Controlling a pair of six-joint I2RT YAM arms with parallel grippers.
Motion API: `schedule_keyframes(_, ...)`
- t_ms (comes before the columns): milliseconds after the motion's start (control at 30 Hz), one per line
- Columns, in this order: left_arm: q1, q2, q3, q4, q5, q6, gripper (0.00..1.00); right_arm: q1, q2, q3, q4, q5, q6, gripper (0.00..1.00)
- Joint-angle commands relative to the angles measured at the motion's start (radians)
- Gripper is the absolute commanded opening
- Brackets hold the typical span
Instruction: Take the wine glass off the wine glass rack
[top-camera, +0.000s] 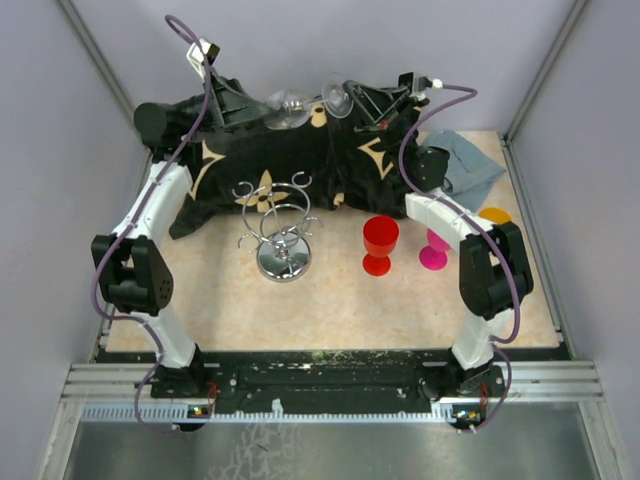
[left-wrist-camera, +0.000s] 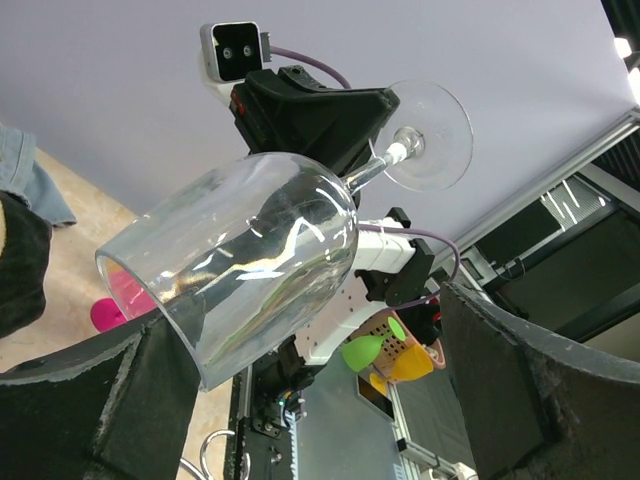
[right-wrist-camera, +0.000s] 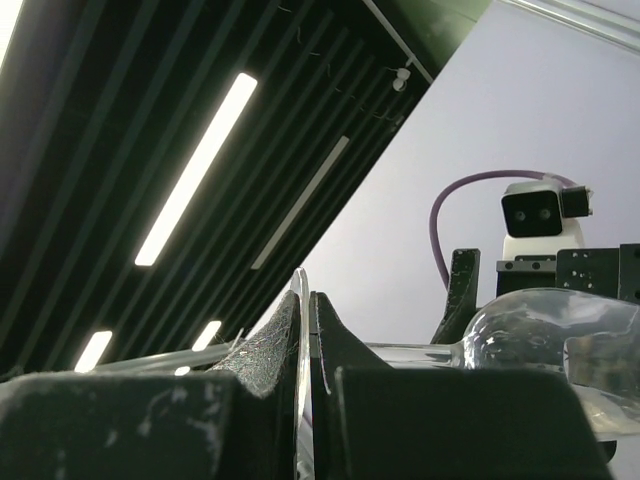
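Observation:
My left gripper takes hold of the wine glass by its bowl's rim (left-wrist-camera: 199, 370) next, so the foot stays free to stand on the tabletop.
A clear wine glass (top-camera: 288, 108) hangs sideways in the air at the back, between my two raised arms. My right gripper (top-camera: 356, 100) is shut on its round foot; in the right wrist view the thin foot edge (right-wrist-camera: 302, 290) is pinched between the pads of that gripper (right-wrist-camera: 308, 320). My left gripper (top-camera: 240, 100) is open, and the bowl (left-wrist-camera: 240, 270) lies between the wide-spread fingers of that gripper (left-wrist-camera: 300, 320), close to the left one. The chrome wine glass rack (top-camera: 280, 232) stands empty on the table, well below the glass.
A black cloth with tan patterns (top-camera: 300, 165) covers the table's back. A red goblet (top-camera: 380, 243) and a pink goblet (top-camera: 435, 250) stand right of the rack. A blue cloth (top-camera: 468, 160) and an orange item (top-camera: 495, 214) lie at the far right.

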Motion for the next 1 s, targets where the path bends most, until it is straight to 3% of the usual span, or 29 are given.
schedule_keyframes(0, -0.013, -0.059, 0.001, 0.057, -0.007, -0.021, 0.96, 0.018, -0.014, -0.016, 0.147, 0.050, -0.009, 0.00)
schedule_keyframes(233, -0.013, -0.097, -0.002, 0.070, -0.006, -0.041, 0.74, 0.025, -0.003, -0.080, 0.192, 0.073, 0.000, 0.00)
schedule_keyframes(567, -0.013, -0.116, 0.001, 0.039, -0.001, -0.030, 0.20, 0.027, 0.040, -0.097, 0.244, 0.094, 0.022, 0.00)
schedule_keyframes(767, -0.016, -0.125, 0.008, 0.012, -0.001, -0.008, 0.02, 0.027, 0.079, -0.087, 0.287, 0.066, 0.050, 0.00)
schedule_keyframes(967, -0.024, -0.147, 0.006, 0.008, 0.009, 0.021, 0.00, 0.030, 0.147, 0.030, 0.288, -0.057, 0.077, 0.00)
